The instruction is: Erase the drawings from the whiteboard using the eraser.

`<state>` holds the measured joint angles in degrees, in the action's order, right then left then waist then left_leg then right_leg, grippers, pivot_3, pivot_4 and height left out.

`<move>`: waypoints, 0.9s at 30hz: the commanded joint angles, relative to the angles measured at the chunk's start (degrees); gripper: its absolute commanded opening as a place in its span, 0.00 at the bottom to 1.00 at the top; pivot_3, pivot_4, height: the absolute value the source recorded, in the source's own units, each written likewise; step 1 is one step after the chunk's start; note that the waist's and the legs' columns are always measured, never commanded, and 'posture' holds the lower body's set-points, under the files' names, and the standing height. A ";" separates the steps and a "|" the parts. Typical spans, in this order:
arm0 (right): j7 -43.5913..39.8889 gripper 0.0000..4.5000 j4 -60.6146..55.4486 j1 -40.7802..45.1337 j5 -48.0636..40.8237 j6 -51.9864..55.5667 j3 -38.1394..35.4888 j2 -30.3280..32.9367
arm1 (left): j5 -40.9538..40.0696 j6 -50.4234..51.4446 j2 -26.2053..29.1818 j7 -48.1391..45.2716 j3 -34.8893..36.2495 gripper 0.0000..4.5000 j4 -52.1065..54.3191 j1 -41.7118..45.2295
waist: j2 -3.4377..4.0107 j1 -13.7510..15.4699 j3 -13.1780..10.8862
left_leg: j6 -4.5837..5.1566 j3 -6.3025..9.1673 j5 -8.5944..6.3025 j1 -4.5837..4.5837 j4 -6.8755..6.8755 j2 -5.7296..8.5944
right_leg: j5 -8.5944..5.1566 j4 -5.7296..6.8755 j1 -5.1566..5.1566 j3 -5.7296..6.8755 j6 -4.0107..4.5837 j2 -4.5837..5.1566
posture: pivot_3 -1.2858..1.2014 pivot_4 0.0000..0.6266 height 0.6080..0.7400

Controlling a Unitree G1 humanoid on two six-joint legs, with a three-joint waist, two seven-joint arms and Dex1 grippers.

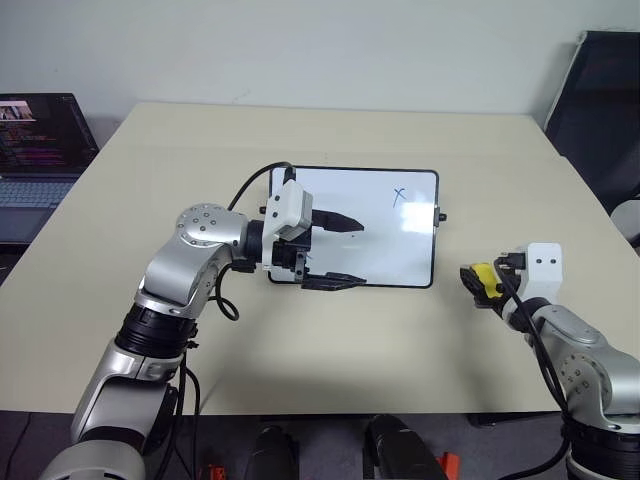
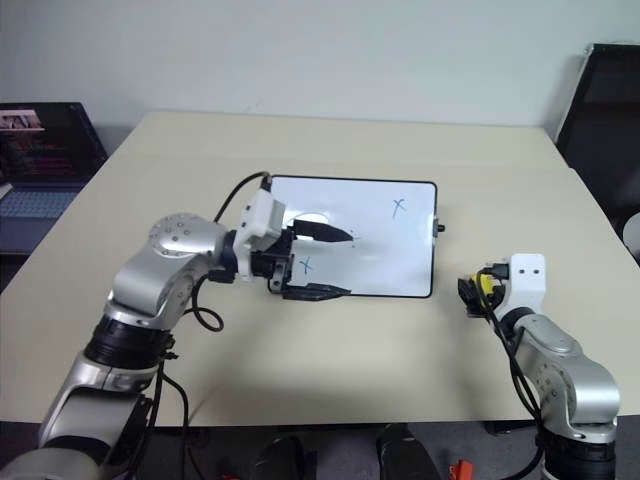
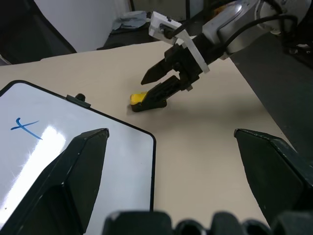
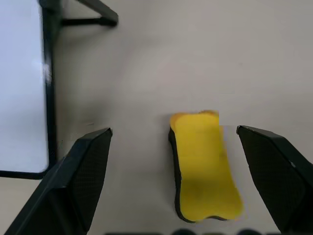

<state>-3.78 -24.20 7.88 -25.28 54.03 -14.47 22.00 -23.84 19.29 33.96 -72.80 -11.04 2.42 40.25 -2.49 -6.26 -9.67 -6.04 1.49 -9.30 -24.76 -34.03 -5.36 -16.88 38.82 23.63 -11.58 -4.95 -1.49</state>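
Note:
The robot's right gripper should next grab the yellow eraser by its long sides to wipe the blue x off the whiteboard.
The whiteboard lies flat in the middle of the table, with a blue x drawing near its far right corner and another x near its front left. My left gripper hovers over the board, pointing right, open and holding nothing. The yellow eraser lies on the table to the right of the board. My right gripper is open, with its fingers on either side of the eraser; the left wrist view shows that gripper low over the eraser.
An open laptop sits off the table's left side. A black chair stands at the back right. The beige table has bare room in front of and behind the board.

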 commanded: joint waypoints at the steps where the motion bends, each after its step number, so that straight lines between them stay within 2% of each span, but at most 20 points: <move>1: -0.97 0.99 1.06 0.77 1.93 -3.37 -0.30 0.60 | 0.38 -1.40 0.05 -0.75 0.52 1.00 0.82 1.18 | 0.04 0.05 -0.02 | 0.00 0.00 0.00 0.00 0.00 0.00 | 0.00 0.00 0.00 0.00 0.00 0.00 | 0.52 0.24 1.00; 11: -3.04 0.99 7.61 2.36 5.07 -7.85 -0.14 0.38 | 1.20 -2.19 0.65 -1.14 1.11 1.00 0.57 -0.06 | 0.06 0.02 -0.03 | 0.00 0.01 0.00 0.01 -0.02 0.00 | 0.00 0.06 0.00 0.00 0.00 0.00 | 0.52 0.24 1.00; 14: -3.28 0.86 9.19 3.21 5.84 -8.57 0.47 0.27 | 1.22 -2.19 0.88 -1.13 1.29 1.00 0.68 -0.51 | 0.08 0.00 -0.05 | 0.00 0.01 0.00 0.01 -0.02 0.00 | 0.01 0.07 0.00 0.01 -0.01 0.00 | 0.52 0.24 1.00; 21: -4.21 0.30 11.30 4.04 7.42 -8.73 2.07 0.34 | 1.26 -2.02 1.30 -0.84 1.40 1.00 1.40 -1.99 | 0.10 0.02 -0.06 | 0.00 0.02 0.00 0.00 -0.01 0.00 | 0.01 0.07 0.00 0.03 -0.04 0.00 | 0.52 0.24 1.00; 27: -4.66 0.29 11.05 3.90 8.23 -8.64 1.97 0.19 | 1.09 -1.57 1.49 -0.22 1.40 1.00 2.41 -3.28 | 0.11 -0.01 -0.07 | 0.01 0.03 0.00 0.01 -0.02 0.00 | 0.01 0.08 0.00 0.04 -0.03 0.00 | 0.52 0.24 1.00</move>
<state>-8.16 -12.04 11.23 -17.07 46.52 -12.04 21.96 -22.44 18.16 34.89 -73.14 -10.97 2.61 36.87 -2.38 -6.27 -9.73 -6.03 1.52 -9.30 -24.76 -34.05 -5.36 -16.86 38.89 23.63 -11.54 -4.98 -1.50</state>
